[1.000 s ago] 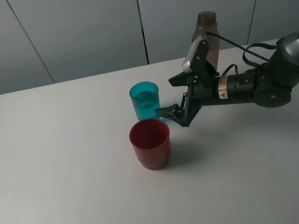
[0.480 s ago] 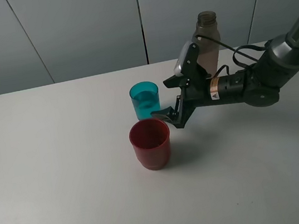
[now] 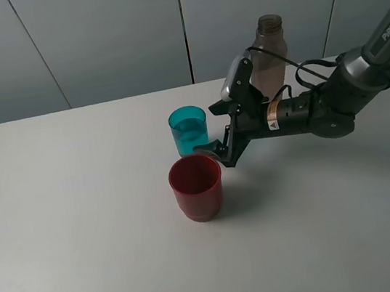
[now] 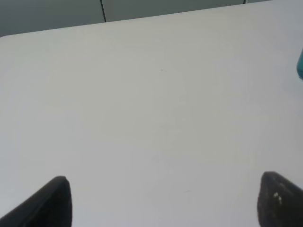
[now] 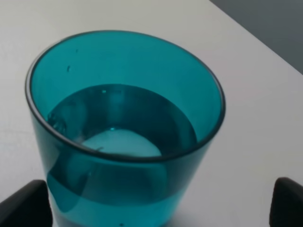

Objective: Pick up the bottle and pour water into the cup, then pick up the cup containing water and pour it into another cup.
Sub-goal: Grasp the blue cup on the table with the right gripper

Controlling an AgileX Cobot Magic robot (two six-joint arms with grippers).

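Observation:
My right gripper picks up the teal cup by its side (image 3: 190, 141) next, since the teal cup's rim stays free to pour into the red cup (image 3: 197, 187).
The teal cup (image 3: 189, 129) stands upright on the white table (image 3: 81, 222) with water in it. The red cup (image 3: 197, 187) stands just in front of it. The grey-brown bottle (image 3: 270, 52) stands upright at the back, behind the right arm. My right gripper (image 3: 213, 130) is open, its fingers either side of the teal cup's right flank, not closed on it. In the right wrist view the teal cup (image 5: 123, 132) fills the frame between the open gripper (image 5: 156, 208) and its dark fingertips (image 5: 23, 203). My left gripper (image 4: 168, 203) is open and empty over bare table; a teal sliver (image 4: 300, 64) shows at the frame edge.
The right arm (image 3: 314, 110) with its cables reaches in from the right, passing in front of the bottle. A grey panelled wall (image 3: 112, 33) runs behind the table's back edge. The left arm does not show in the exterior view.
My right gripper has moved left and slightly back, closer around the teal cup. More of the bottle now shows behind the arm. The cups have not moved.

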